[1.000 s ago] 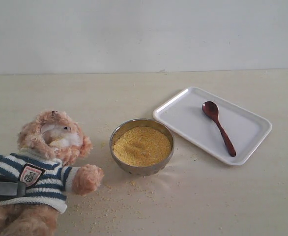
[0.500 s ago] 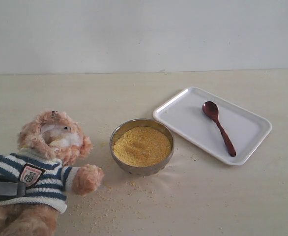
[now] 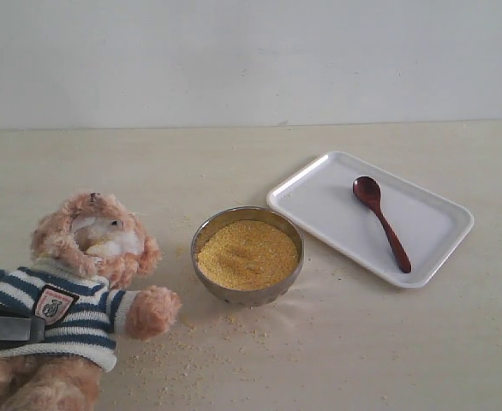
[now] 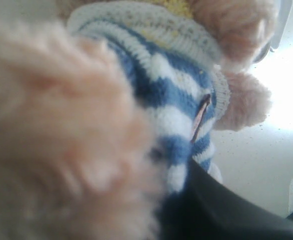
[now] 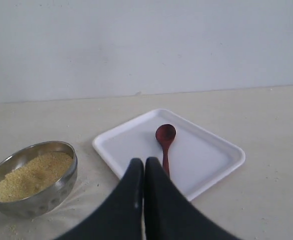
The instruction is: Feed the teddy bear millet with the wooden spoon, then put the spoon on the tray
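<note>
My left gripper should keep holding the teddy bear's striped shirt (image 3: 75, 334); it hangs tilted above the table. I should lower the bear about 5 cm and move it about 4 cm toward the bowl first, then let go.
The teddy bear (image 3: 88, 274) leans at the table's left in its striped shirt (image 4: 176, 90), face turned up. My left gripper (image 3: 9, 327) is clamped on its torso from the left edge; one dark finger (image 4: 221, 205) presses the shirt. The wooden spoon (image 3: 381, 223) lies on the white tray (image 3: 319, 201), bowl end toward the wall. Millet (image 3: 248, 253) fills the steel bowl (image 3: 248, 297) in the middle. My right gripper (image 5: 144, 162) is shut and empty, short of the tray (image 5: 206, 160), with the spoon (image 5: 165, 142) well beyond its tips. It is outside the exterior view.
Loose millet grains (image 3: 200, 351) are scattered on the table in front of the bowl and beside the bear's paw. The steel bowl (image 5: 56, 192) sits close to the tray's near corner. A pale wall runs along the table's back edge.
The dark part of my right arm at the right edge of the exterior view has slid out of that view. Bear, bowl, spoon and tray have not moved.
</note>
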Robot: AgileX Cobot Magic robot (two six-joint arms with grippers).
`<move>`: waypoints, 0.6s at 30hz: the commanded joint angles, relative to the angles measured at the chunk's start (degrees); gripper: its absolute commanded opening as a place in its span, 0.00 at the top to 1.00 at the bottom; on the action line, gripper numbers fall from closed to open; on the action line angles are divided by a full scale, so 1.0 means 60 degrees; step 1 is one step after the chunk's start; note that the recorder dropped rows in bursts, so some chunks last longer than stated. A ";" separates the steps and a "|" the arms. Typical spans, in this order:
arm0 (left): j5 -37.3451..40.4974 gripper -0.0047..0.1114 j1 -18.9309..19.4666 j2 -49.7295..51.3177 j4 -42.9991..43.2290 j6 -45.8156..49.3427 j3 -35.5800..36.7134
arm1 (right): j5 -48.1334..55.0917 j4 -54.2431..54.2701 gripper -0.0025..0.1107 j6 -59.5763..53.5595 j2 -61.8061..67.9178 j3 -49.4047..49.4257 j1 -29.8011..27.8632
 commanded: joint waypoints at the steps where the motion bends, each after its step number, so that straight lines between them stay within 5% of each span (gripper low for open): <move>1: 0.0113 0.92 0.0018 -0.0084 -0.0135 0.0019 0.0035 | 0.0161 -0.0672 0.98 0.0357 -0.0669 0.0172 -0.0032; 18: 0.0113 0.92 0.0018 -0.0084 -0.0135 0.0019 0.0035 | 0.0244 -0.0861 0.98 0.0238 -0.1214 0.0172 -0.0032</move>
